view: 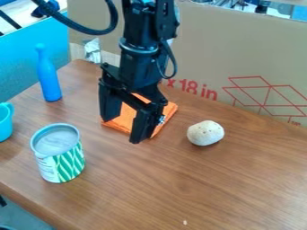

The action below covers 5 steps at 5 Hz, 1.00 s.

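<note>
My gripper will next grab the green and white can by its top rim to move it across the wooden table.
The black gripper [124,130] hangs from the top edge over the left-middle of the wooden table, its two fingers spread apart and open, with nothing held between them. Behind and below it lies a folded orange cloth [126,118], partly hidden by the fingers. To the right of the gripper a whitish, speckled round object [205,133] rests on the table. A can [62,157] with a green and white patterned side stands upright at the lower left, in front of the gripper.
A blue bottle-shaped object [48,76] stands upright at the back left of the table [198,188]. A turquoise cup [5,121] is at the left edge. Cardboard [228,54] walls the back, and a blue panel [18,60] borders the left side.
</note>
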Each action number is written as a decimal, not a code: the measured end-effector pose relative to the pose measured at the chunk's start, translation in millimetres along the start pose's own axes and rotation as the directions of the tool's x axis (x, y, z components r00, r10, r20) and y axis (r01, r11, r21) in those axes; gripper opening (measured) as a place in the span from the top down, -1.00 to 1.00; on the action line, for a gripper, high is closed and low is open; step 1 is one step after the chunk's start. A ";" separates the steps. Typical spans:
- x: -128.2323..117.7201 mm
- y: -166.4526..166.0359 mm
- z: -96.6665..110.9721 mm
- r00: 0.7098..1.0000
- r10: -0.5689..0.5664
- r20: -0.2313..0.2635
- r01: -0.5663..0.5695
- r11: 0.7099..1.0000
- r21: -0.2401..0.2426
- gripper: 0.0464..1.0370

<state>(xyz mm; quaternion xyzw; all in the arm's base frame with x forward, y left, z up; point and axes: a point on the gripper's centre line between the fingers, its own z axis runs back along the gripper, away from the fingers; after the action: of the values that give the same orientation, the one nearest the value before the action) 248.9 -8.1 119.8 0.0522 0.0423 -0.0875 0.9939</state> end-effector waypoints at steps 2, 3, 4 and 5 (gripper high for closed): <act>-3.9 19.0 -9.6 1.000 -0.021 -0.021 0.020 0.999 -0.028 -0.94; -15.5 29.7 -15.8 0.999 -0.036 0.012 0.036 0.998 -0.042 -0.94; -30.9 37.6 -24.7 0.999 -0.040 0.025 0.041 0.999 -0.024 -0.94; -46.7 43.7 -37.9 0.999 -0.034 -0.003 0.034 0.999 -0.007 -0.94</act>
<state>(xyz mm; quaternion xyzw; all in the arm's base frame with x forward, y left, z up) 208.0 46.9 90.8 0.0480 0.0449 -0.1040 0.9924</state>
